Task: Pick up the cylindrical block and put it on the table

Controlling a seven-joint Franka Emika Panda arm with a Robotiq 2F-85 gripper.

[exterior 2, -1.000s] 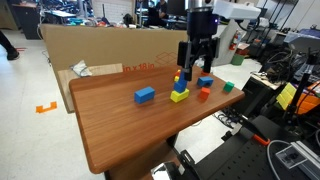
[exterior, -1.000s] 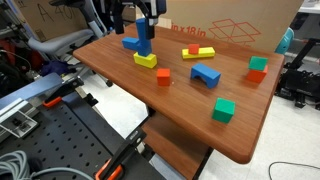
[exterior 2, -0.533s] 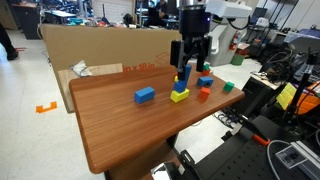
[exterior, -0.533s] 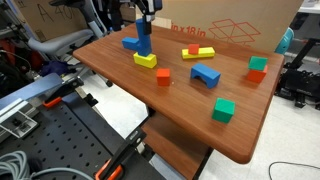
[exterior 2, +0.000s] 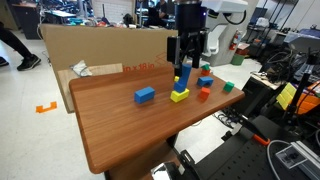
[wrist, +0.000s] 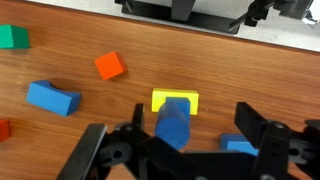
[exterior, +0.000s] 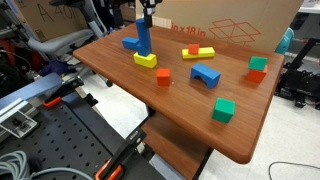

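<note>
The cylinder's top [exterior: 143, 24] [wrist: 173, 126] reaches up between my fingers in an exterior view, so it is time for my gripper to close on the cylinder now.
The cylindrical block [exterior: 144, 38] is a slim blue cylinder standing upright on a yellow block [exterior: 146, 60] at the far side of the reddish-brown table [exterior: 190, 125]. It also shows in an exterior view [exterior 2: 184, 78]. My gripper [exterior 2: 189, 48] hangs just above it, open, with its fingers on either side of the cylinder's top. In the wrist view the cylinder's round end [wrist: 172, 125] sits close to one finger of the gripper [wrist: 195, 120], over the yellow block [wrist: 175, 100]. The jaws are about to close on it.
On the table lie an orange cube [exterior: 163, 76], a blue arch block [exterior: 206, 74], a green cube [exterior: 223, 110], a flat blue block [exterior: 131, 43] and a red cube [exterior: 258, 72]. A cardboard box [exterior: 230, 25] stands behind. A black perforated bench [exterior: 60, 140] is in front.
My gripper has risen along the upright cylinder, from around its middle to its top. The cylinder and the other blocks have not moved.
</note>
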